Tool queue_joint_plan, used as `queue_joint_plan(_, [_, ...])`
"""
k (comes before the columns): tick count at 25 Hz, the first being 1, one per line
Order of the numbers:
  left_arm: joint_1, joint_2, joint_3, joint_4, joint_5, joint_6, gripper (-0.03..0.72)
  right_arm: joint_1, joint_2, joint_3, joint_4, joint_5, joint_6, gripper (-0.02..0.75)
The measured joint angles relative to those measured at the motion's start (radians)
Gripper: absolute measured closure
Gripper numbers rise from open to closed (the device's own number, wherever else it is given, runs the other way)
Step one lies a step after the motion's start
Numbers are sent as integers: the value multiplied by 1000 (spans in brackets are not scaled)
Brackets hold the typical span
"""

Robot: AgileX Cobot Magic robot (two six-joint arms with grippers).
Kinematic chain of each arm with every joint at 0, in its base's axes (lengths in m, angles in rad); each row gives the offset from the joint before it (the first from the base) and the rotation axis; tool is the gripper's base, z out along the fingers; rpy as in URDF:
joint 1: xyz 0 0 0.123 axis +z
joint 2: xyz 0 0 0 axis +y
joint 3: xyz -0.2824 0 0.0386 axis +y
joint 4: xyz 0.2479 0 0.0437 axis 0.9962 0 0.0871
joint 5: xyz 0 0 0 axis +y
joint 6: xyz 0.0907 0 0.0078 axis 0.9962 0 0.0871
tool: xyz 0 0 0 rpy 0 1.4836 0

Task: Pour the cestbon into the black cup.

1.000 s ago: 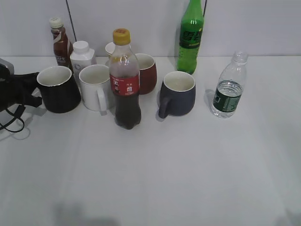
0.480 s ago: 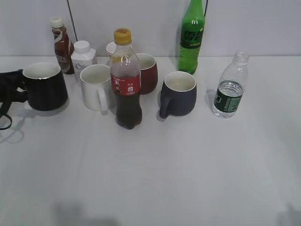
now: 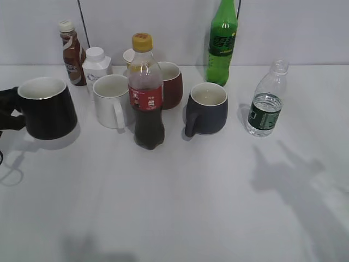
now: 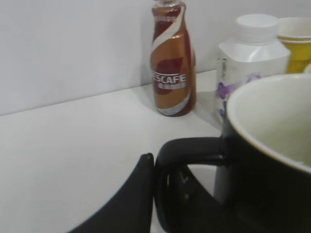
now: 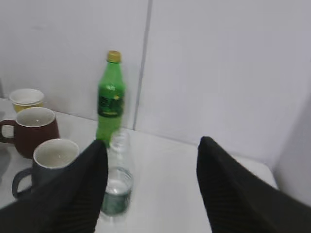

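Observation:
I will grab the cestbon by its labelled body (image 3: 264,114) with my right gripper next, so that its opening stays free to pour into the black cup (image 3: 46,112).
The black cup (image 3: 46,112) is at the far left of the table, glossy black with a white inside. My left gripper (image 3: 5,112) is shut on its loop handle. In the left wrist view the handle sits pinched at the jaws (image 4: 155,167), with the cup (image 4: 272,170) on the right. The cestbon (image 3: 265,101), a small clear bottle with a dark green label and no cap, stands upright at the right and holds some water. My right gripper (image 5: 153,141) is open and empty, above and in front of the cestbon (image 5: 116,187). It is out of the exterior view; only its shadow shows.
A red-labelled cola bottle (image 3: 146,93) stands front centre. Behind it are a white mug (image 3: 110,101), a dark red mug (image 3: 170,84) and a grey-blue mug (image 3: 206,109). A green soda bottle (image 3: 221,43), a coffee bottle (image 3: 70,53) and a white carton (image 3: 96,65) line the back wall.
The black cup, held by its handle, has moved left and toward the front. The right arm's shadow has appeared on the table at the right.

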Motion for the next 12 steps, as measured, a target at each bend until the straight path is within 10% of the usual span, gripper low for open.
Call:
queue_joint_plan(6, [-52,-60,30,-2,-7,1,631,0,581,45,90,-587,0,207])
queue_joint_plan(12, [-81,-112,30,0,-7,1,631,0,949,49,160,-820,1,133])
